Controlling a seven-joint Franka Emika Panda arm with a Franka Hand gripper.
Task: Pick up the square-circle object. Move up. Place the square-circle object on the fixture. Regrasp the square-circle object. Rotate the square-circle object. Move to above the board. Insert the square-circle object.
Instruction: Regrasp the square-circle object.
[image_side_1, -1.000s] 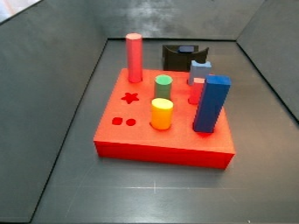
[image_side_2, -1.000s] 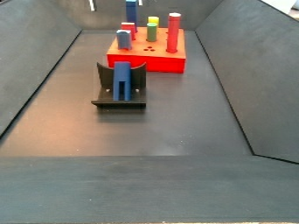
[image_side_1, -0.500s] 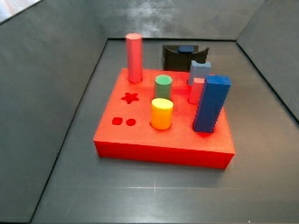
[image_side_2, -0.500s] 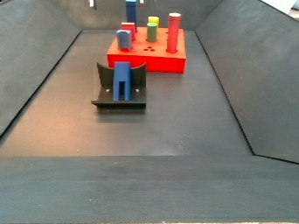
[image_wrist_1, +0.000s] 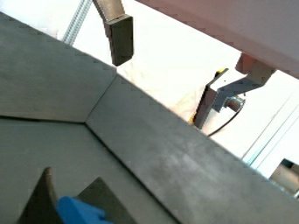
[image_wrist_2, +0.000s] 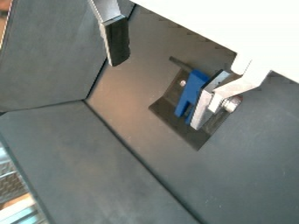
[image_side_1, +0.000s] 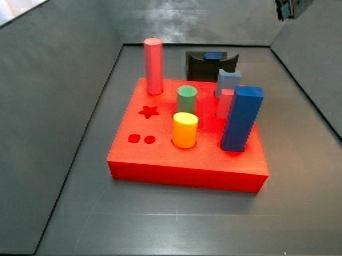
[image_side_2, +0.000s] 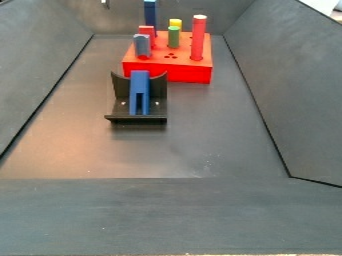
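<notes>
I need to grip the square-circle object by its exposed top end with my gripper next. Then I can lift it out of the black fixture.
The square-circle object (image_side_2: 140, 92), a dark-blue peg, rests in the black fixture (image_side_2: 135, 112) in front of the red board (image_side_2: 167, 68). It also shows in a wrist view (image_wrist_2: 190, 94), on the fixture (image_wrist_2: 176, 121), far below the fingers. My gripper (image_wrist_2: 163, 68) is open and empty, high above the floor; its fingers (image_wrist_2: 114, 39) are wide apart with nothing between them. In a side view only a dark part of the gripper (image_side_1: 285, 8) shows, at the top right corner. There the fixture (image_side_1: 205, 64) stands behind the board (image_side_1: 187, 150).
On the board stand a tall red cylinder (image_side_1: 154, 65), a green peg (image_side_1: 187, 99), a yellow peg (image_side_1: 185, 129), a tall blue square prism (image_side_1: 242, 118) and a light-blue piece (image_side_1: 230, 79). Sloping grey walls (image_side_2: 254, 60) enclose the floor.
A dark part of the gripper has come into a side view at the top right corner. The object, fixture and board have not moved.
</notes>
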